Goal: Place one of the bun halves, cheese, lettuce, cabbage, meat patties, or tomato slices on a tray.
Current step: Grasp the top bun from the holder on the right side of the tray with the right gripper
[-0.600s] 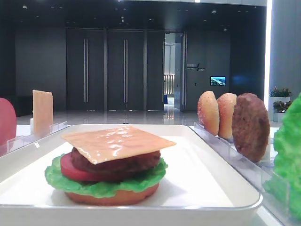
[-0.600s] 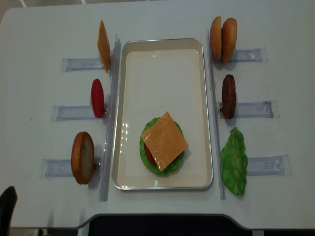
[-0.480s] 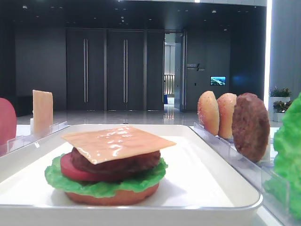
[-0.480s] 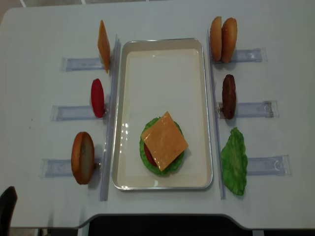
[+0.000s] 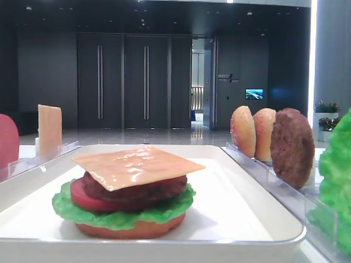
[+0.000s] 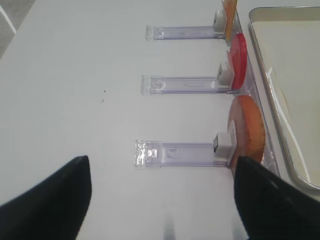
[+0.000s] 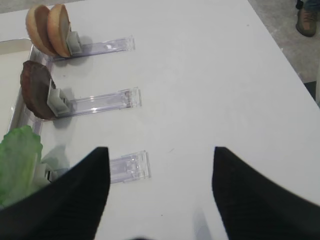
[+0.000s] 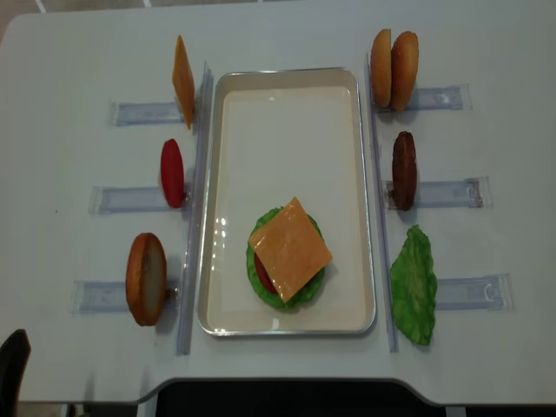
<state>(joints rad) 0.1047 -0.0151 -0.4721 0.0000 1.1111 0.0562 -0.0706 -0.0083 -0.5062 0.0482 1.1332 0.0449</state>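
Next, my right gripper should grab the golden bun half, standing on edge, across its upper rim (image 8: 381, 68), since the bun half's round side is broad and its edge slim.
The white tray (image 8: 287, 113) holds a stack topped by a cheese slice (image 8: 290, 248). Under the cheese (image 5: 137, 166) lie a meat patty (image 5: 137, 190), a tomato slice (image 5: 81, 198), lettuce (image 5: 118, 218) and a flat bun (image 5: 131, 230). My right gripper (image 7: 157, 150) hangs open over bare table, right of the lettuce leaf (image 7: 17, 157), patty (image 7: 36, 90) and two domed bun halves (image 7: 49, 29). My left gripper (image 6: 161, 160) is open and empty, left of a bun half (image 6: 247, 127) and tomato slice (image 6: 238, 60).
Clear plastic racks (image 8: 452, 193) flank the tray on both sides. The left racks carry a cheese slice (image 8: 183, 81), a tomato slice (image 8: 172, 173) and a bun half (image 8: 146, 278). A dark part (image 8: 10, 369) shows at the table's front left edge.
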